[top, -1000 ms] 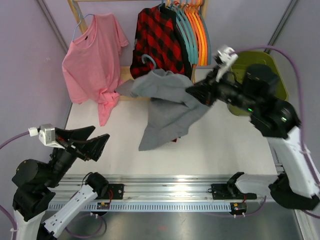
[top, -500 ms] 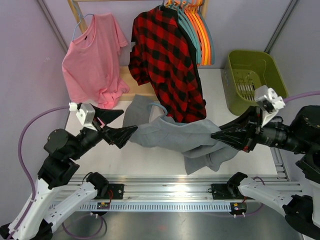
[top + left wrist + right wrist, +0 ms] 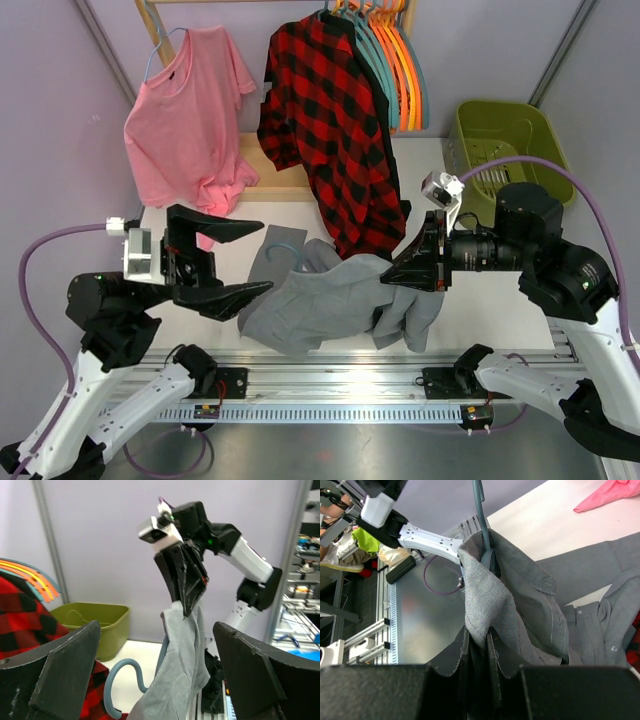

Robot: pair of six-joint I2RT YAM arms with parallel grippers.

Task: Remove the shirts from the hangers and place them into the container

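Observation:
My left gripper grabs the teal hanger (image 3: 482,520) by its exposed hook end (image 3: 479,499) next, to free the grey shirt.
My right gripper (image 3: 392,276) is shut on a fold of the grey shirt (image 3: 318,303) and holds it above the table's front. In the right wrist view the cloth (image 3: 520,600) is pinched between the fingers (image 3: 454,656). A teal hanger (image 3: 482,520) is still inside the shirt, and its hook (image 3: 284,245) sticks out on the left. My left gripper (image 3: 266,258) is open and faces the shirt (image 3: 184,660) and the hook (image 3: 119,680), touching neither. A plaid shirt (image 3: 335,120) and a pink t-shirt (image 3: 190,120) hang on the rack. The green container (image 3: 550,140) stands at the back right.
Teal and orange hangers (image 3: 395,55) hang bunched on the rail to the right of the plaid shirt. The plaid shirt's hem reaches down close to the grey shirt and my right gripper. The wooden rack post (image 3: 155,25) stands at the back left.
My right gripper has carried the grey shirt down, and the cloth now bunches lower. My left gripper has moved up a little and rolled, its jaws still wide.

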